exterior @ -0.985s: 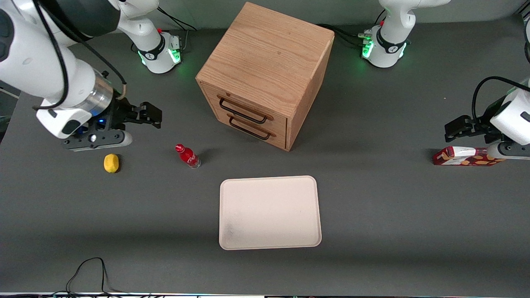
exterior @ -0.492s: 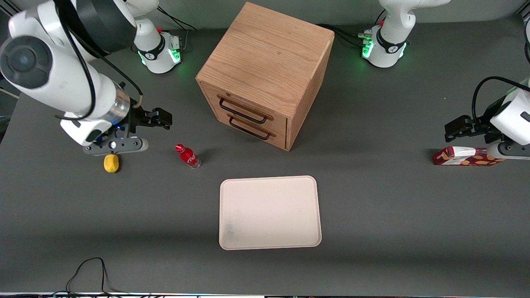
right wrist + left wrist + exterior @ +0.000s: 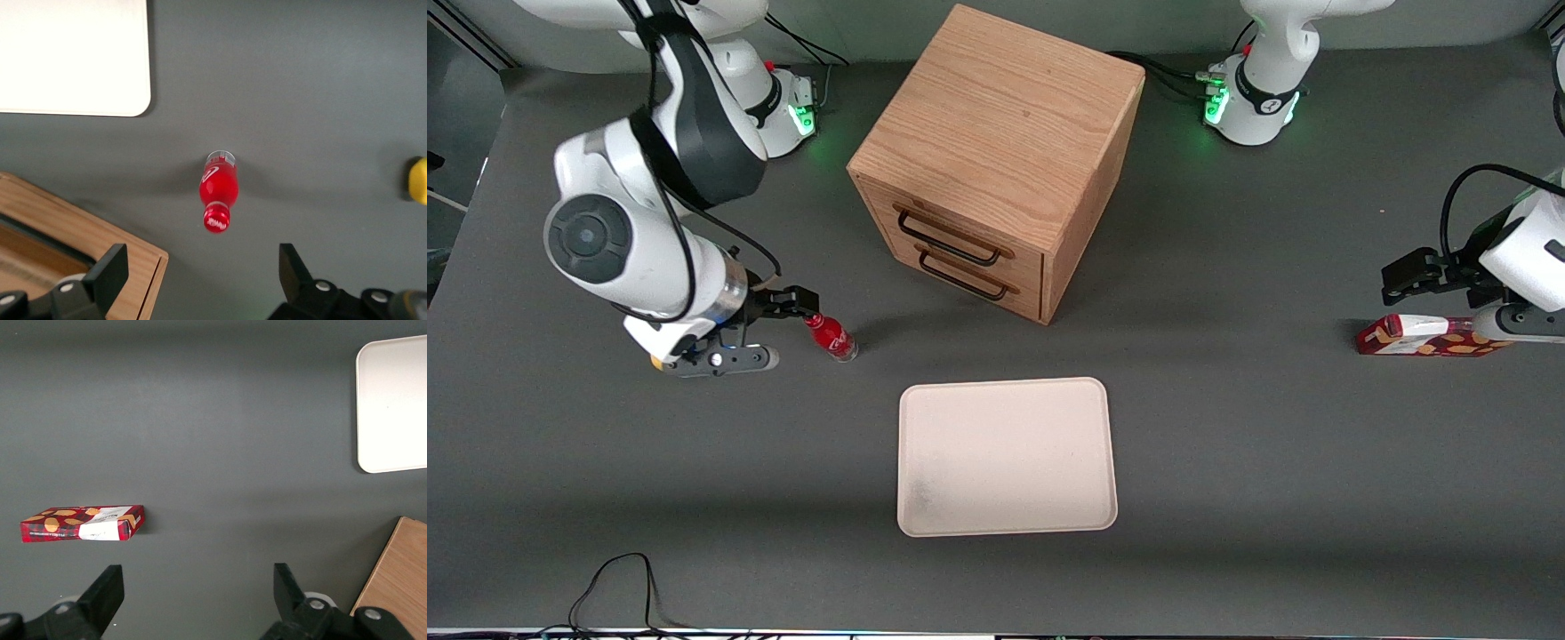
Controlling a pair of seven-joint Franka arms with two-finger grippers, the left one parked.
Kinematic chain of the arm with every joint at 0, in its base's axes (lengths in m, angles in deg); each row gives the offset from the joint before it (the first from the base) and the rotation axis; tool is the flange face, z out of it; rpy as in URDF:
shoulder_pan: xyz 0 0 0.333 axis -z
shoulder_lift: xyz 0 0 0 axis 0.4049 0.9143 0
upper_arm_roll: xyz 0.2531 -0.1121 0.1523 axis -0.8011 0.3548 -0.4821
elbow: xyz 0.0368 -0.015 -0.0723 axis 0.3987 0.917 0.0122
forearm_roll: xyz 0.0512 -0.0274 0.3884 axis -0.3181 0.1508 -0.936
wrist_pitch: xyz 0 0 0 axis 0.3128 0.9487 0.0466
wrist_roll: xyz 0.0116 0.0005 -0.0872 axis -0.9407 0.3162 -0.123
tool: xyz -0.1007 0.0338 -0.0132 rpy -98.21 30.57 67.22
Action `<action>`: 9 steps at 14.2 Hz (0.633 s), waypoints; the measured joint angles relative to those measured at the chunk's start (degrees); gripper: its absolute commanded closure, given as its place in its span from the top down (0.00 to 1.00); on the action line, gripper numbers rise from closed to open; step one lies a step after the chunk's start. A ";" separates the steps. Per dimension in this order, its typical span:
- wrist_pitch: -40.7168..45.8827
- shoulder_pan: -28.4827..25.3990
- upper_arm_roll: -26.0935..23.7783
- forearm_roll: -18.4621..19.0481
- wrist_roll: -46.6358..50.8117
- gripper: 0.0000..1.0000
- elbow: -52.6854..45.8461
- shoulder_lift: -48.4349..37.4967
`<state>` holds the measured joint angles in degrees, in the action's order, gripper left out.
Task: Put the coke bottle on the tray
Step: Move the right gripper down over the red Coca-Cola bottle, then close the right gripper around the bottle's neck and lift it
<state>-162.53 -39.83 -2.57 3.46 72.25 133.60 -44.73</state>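
Note:
My gripper grabs the bottle by its red-end with the cap (image 3: pixel 814 320) next, to place the coke bottle on the tray (image 3: pixel 1005 453).
The coke bottle (image 3: pixel 831 336), small with a red cap and red label, stands on the grey table between the wooden cabinet and the tray. The cream tray (image 3: pixel 1005 453) lies flat and bare, nearer to the front camera than the bottle. My gripper (image 3: pixel 787 304) hovers above the table just beside the bottle's cap, on the working arm's side of it. In the right wrist view the gripper (image 3: pixel 203 263) is open and empty, with the bottle (image 3: pixel 219 193) just ahead of its fingertips and a corner of the tray (image 3: pixel 73 53) past it.
A wooden two-drawer cabinet (image 3: pixel 996 160) stands farther from the front camera than the bottle; its corner shows in the right wrist view (image 3: pixel 67 227). A yellow lemon (image 3: pixel 419 180) lies near the gripper. A red-and-white carton (image 3: pixel 1423 336) lies toward the parked arm's end.
My gripper has moved from above the lemon toward the bottle and lower, ending next to the bottle's cap. The bottle and tray have not moved.

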 measured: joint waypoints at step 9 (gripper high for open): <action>-17.94 -0.02 -0.01 0.00 -0.22 0.99 16.77 -1.68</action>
<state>-180.47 -39.85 -2.58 3.46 72.03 150.37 -46.41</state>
